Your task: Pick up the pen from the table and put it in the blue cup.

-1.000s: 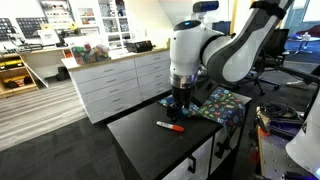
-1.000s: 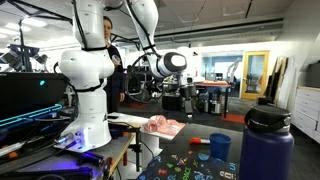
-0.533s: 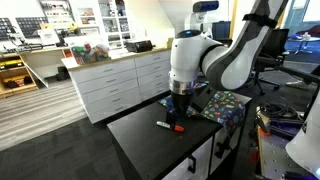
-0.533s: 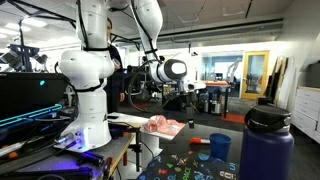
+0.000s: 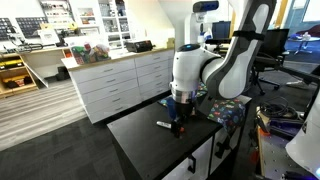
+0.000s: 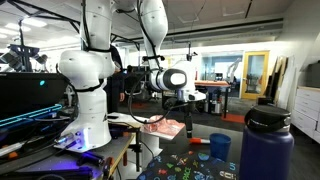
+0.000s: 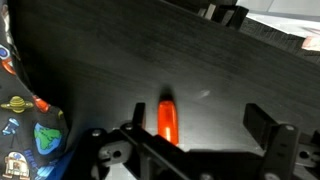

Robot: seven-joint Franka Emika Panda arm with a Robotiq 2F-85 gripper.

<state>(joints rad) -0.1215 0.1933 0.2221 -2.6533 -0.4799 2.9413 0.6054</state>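
The red pen and its shadow are below my fingers, so my gripper should go about 4 cm outward and about 2 cm lower before it closes on the pen.
The red pen [image 5: 164, 125] lies on the black table [image 5: 140, 142] just beside my gripper [image 5: 178, 122]. In the wrist view the pen [image 7: 167, 121] lies between my open fingers [image 7: 197, 130], close to the left one, and its near end is hidden by the gripper body. Nothing is held. The gripper [image 6: 187, 126] hangs low over the table. The small blue cup [image 6: 220, 147] stands on a patterned cloth; in the exterior view with the pen the arm hides part of it.
A colourful patterned cloth [image 5: 226, 106] covers the table's far part and shows at the left in the wrist view [image 7: 20, 125]. A tall dark blue bottle [image 6: 266, 146] stands close to the camera. White drawer cabinets [image 5: 115, 80] stand behind the table.
My gripper has come down towards the table and now has the pen a little below its fingers. The pen has not moved.
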